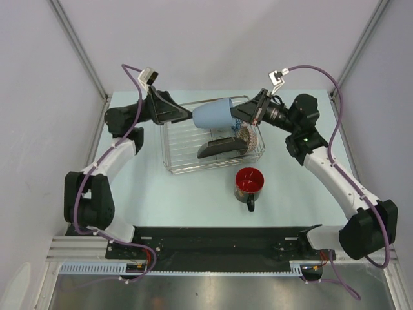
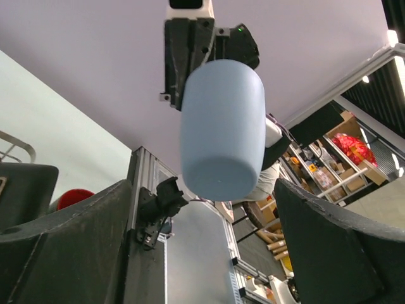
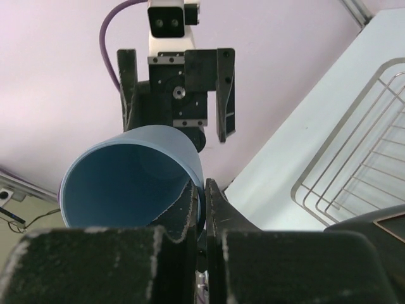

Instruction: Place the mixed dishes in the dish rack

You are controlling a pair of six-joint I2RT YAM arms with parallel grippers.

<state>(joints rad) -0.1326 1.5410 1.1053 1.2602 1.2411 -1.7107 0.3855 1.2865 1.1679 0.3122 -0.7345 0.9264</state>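
Note:
The light blue cup (image 1: pixel 213 115) has to go into the dish rack rim-first, so my left gripper should grab the cup by its closed base next. The cup's rim then stays free.
A light blue cup (image 1: pixel 213 115) hangs on its side above the dish rack (image 1: pixel 174 155), its closed base toward the left arm. My right gripper (image 1: pixel 240 115) is shut on the cup's rim (image 3: pixel 196 183), one finger inside and one outside. My left gripper (image 1: pixel 188 117) is open just off the cup's base (image 2: pixel 218 180), which shows between its spread fingers (image 2: pixel 69 240) without touching them. In the rack a square black plate (image 1: pixel 219 147) leans beside a brown-speckled bowl (image 1: pixel 248 139). A dark mug (image 1: pixel 248 182) with a red inside stands on the table in front of the rack.
The rack's wire rim (image 3: pixel 354 183) lies below and right of the right gripper, with the black plate's edge (image 3: pixel 373 221) near it. Grey side walls close in the table left and right. The arm bases sit on the black rail (image 1: pixel 213 239) at the near edge.

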